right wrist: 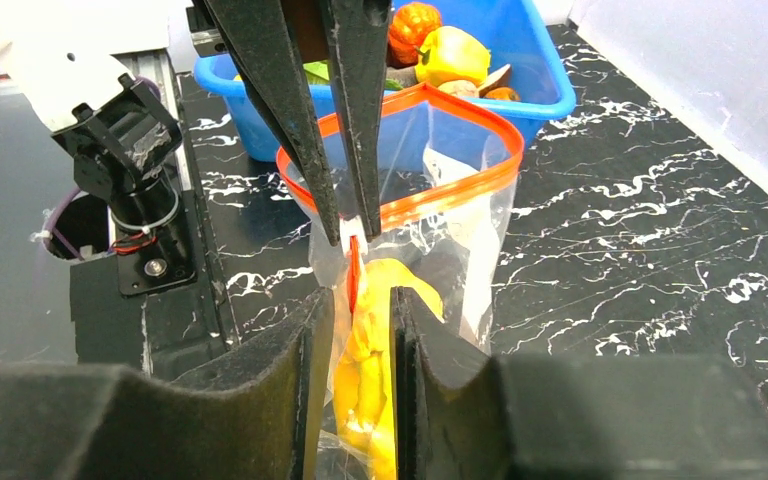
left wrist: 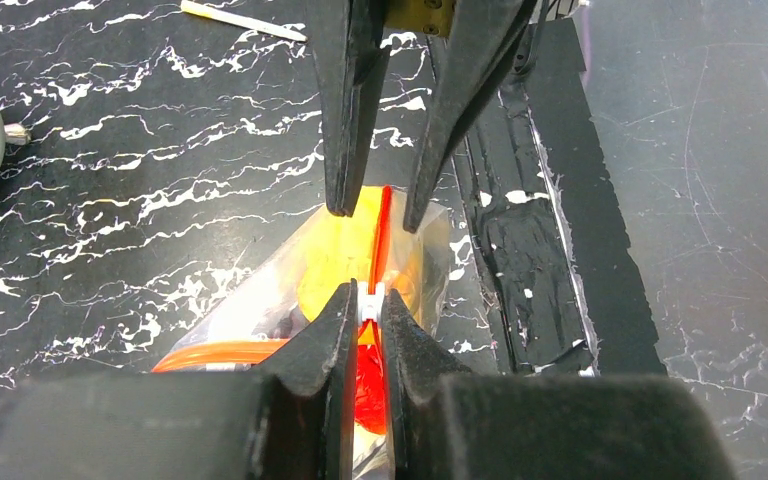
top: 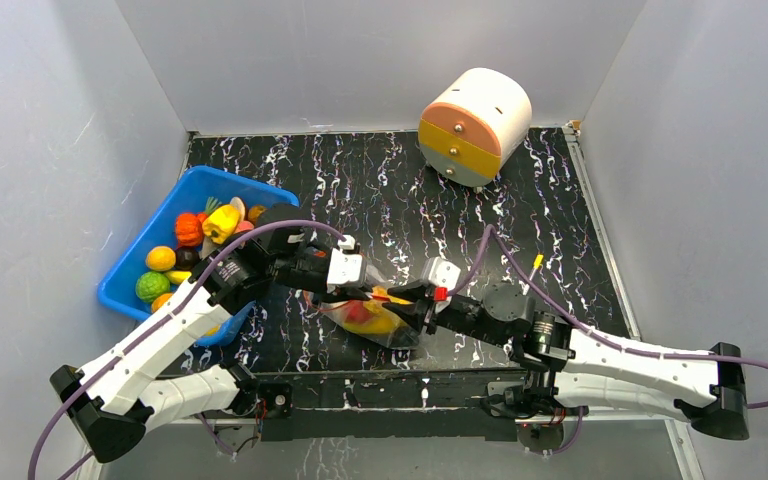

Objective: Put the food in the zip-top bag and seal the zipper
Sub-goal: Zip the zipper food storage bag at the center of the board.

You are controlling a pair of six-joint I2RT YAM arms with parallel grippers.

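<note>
My right gripper will next pinch the orange-red zipper's closed end (right wrist: 353, 278), just beyond the white slider (right wrist: 352, 233), so my left gripper can then seal the zipper.
The zip-top bag (top: 375, 325) lies between both grippers with a yellow piece (top: 388, 322) and a red piece (top: 355, 312) of food inside. My left gripper (top: 372, 292) is shut on the zipper's white slider (left wrist: 368, 300); its fingertips (right wrist: 338, 230) pinch the orange-red zipper (right wrist: 460, 200). My right gripper (top: 408, 298) is slightly open, its fingers (left wrist: 342, 190) either side of the strip (left wrist: 385, 215) without touching it. In the right wrist view the far part of the bag's mouth stands open as a loop. More food (top: 205, 228) lies in the blue bin.
The blue bin (top: 112, 292) stands at the left, and behind the bag in the right wrist view (right wrist: 550, 100). A round white drawer unit (top: 475, 125) stands at the back right. The left arm's base (right wrist: 130, 200) is near the bag. Grey walls close in the table.
</note>
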